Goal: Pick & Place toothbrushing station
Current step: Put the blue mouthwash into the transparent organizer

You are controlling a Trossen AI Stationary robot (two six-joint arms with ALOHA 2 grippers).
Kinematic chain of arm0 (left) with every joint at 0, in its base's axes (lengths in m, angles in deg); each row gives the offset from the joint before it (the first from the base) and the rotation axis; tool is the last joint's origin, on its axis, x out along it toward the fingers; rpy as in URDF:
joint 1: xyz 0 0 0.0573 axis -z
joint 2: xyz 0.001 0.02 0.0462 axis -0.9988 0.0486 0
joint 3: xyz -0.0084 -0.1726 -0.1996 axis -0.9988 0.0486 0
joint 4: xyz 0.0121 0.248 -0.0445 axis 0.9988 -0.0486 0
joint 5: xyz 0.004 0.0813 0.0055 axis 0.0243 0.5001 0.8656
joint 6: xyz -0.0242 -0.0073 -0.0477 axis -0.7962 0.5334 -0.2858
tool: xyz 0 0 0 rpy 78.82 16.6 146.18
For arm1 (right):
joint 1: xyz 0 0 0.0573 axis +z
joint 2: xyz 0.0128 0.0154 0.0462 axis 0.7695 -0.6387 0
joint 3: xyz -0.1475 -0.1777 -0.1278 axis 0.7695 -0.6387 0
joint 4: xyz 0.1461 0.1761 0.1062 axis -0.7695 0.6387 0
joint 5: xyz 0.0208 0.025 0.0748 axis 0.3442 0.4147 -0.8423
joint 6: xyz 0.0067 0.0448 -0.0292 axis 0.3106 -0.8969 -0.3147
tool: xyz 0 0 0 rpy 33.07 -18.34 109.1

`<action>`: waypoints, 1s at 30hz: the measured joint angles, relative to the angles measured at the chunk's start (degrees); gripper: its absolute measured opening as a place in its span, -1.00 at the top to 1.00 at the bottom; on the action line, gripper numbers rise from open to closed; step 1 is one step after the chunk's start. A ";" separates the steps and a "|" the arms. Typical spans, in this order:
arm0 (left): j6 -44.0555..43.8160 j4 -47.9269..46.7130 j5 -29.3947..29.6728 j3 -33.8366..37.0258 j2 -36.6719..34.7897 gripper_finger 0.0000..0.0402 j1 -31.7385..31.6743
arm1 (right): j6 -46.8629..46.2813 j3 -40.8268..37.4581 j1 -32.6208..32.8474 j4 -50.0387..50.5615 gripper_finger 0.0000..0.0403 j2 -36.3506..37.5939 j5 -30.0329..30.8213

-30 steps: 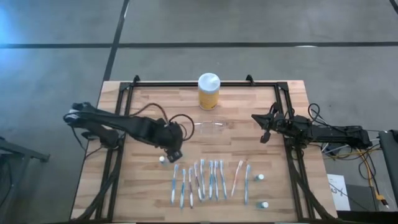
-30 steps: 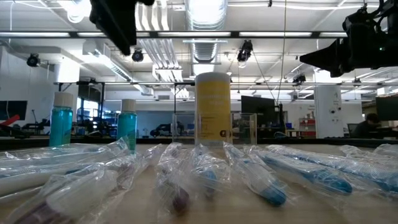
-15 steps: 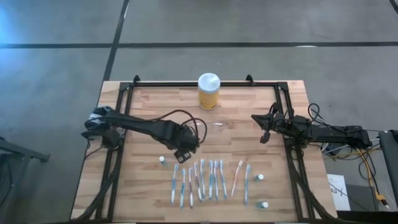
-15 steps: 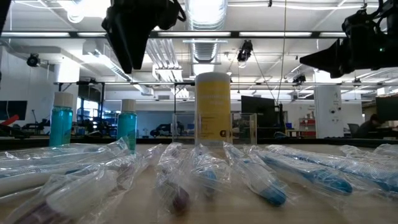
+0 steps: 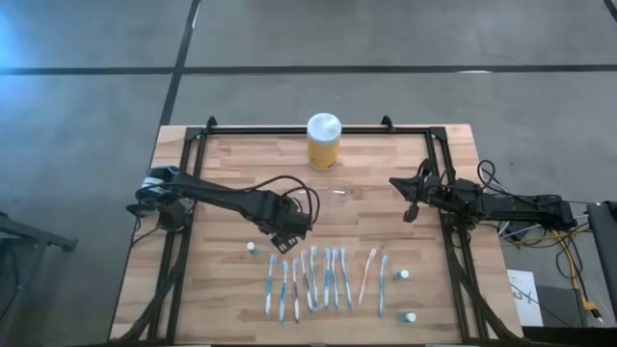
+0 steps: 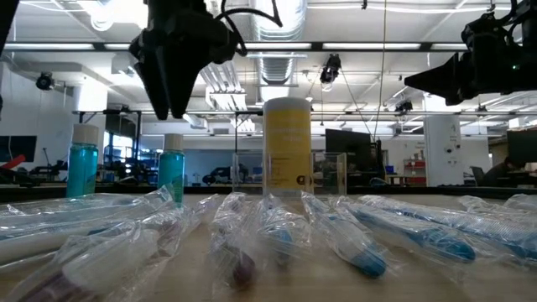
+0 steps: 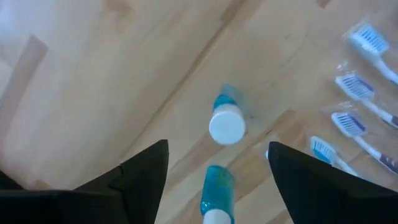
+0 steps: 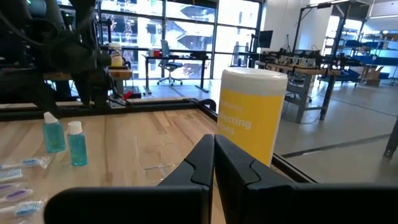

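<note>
I should next grip the small teal bottle (image 7: 225, 98) by its white cap with my left gripper, to stock the toothbrushing station.
The toothbrushing station (image 5: 328, 197), a low clear plastic holder, sits on the table's middle, just near of the yellow jar (image 5: 323, 142); it also shows faintly in the right wrist view (image 8: 158, 155). My left gripper (image 5: 286, 234) hangs open above the table, pointing down, left of the holder and apart from it. Below it stand two small teal bottles with white caps (image 7: 226, 122) (image 7: 214, 198); its fingers (image 7: 146, 177) touch nothing. My right gripper (image 5: 409, 204) waits shut and level at the table's right side, holding nothing (image 8: 214, 155).
A row of several bagged toothbrushes (image 5: 323, 280) lies near the front edge. Two more small bottles (image 5: 403, 275) (image 5: 410, 316) stand at the front right. Another bottle (image 5: 251, 248) stands beside my left gripper. The black frame rails (image 5: 183, 222) run along both table sides.
My left gripper has come down and gone toward the table's right and near edges, ending over the small teal bottles. Nothing on the table has moved.
</note>
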 joint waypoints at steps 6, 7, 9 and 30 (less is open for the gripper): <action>2.25 3.92 -1.16 1.78 -0.17 -0.40 -0.63 | 0.00 0.00 0.00 -0.02 0.96 0.00 -0.08; 2.95 5.66 -1.66 2.21 -0.17 -0.40 -0.79 | 0.02 0.00 0.00 -0.02 0.96 0.00 -0.09; 3.78 8.11 -3.05 3.20 -0.14 -0.40 -1.07 | 0.21 0.00 0.00 -0.02 0.96 0.00 -0.08; 2.78 8.51 -2.92 6.13 -0.19 -0.39 -1.51 | 0.66 0.00 0.00 -0.15 0.96 0.00 -0.07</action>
